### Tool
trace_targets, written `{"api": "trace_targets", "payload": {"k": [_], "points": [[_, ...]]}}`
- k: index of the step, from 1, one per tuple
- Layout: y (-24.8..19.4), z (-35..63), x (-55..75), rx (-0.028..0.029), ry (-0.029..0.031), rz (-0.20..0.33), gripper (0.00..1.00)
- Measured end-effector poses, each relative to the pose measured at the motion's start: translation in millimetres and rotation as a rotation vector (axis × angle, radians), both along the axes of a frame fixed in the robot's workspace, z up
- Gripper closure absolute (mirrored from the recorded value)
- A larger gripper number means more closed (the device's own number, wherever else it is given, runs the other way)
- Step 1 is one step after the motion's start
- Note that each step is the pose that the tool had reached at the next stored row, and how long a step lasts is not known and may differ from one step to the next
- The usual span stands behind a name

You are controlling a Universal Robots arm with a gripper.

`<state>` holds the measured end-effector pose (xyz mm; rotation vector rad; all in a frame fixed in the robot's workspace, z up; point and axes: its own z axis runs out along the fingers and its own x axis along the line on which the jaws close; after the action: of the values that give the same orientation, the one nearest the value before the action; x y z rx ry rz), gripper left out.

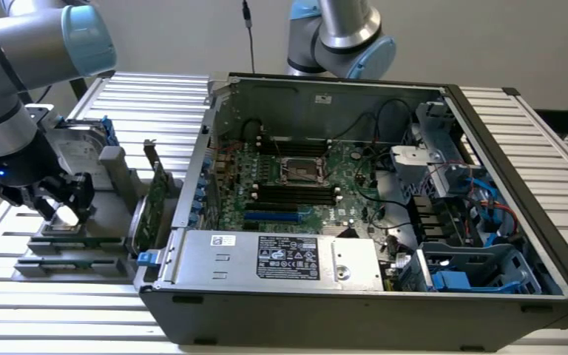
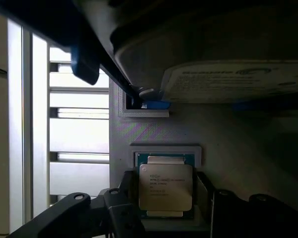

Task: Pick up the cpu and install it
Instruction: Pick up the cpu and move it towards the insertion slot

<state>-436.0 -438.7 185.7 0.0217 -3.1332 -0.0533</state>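
Observation:
My gripper will next grab the cpu's side edges where the holder's raised rim opens, because the rim wraps the cpu's corners. Then it can install the cpu.
The cpu (image 2: pixel 165 187), a small flat square chip with a shiny metal top, lies in a recess of a grey holder (image 2: pixel 223 139) to the exterior view's left of the computer case. My gripper (image 2: pixel 165 201) is down over it, open, with one dark finger on each side of the chip and a sliver of space between. From outside, the gripper (image 1: pixel 64 209) hangs low over the holder and a pale glint of the cpu (image 1: pixel 67 216) shows between its fingers. Inside the open case (image 1: pixel 560 281), the metal-framed motherboard socket (image 1: pixel 301 171) sits near the middle of the green board.
A silver hard drive (image 1: pixel 75 148) with blue brackets stands in the holder just behind the gripper, close above the cpu in the wrist view (image 2: pixel 228 79). A green card (image 1: pixel 151 200) stands upright between holder and case. Another part of the same arm (image 1: pixel 339 37) rises behind the case. Slatted table (image 1: pixel 57 310) all around.

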Motion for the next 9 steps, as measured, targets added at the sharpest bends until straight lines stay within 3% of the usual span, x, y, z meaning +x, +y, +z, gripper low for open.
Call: {"api": "trace_targets", "payload": {"k": [1,9], "points": [[0.0,0.0,0.0,0.0,-0.0001,0.0,0.42],[0.0,0.6,0.0,0.0001,-0.0001,0.0,0.45]]}}
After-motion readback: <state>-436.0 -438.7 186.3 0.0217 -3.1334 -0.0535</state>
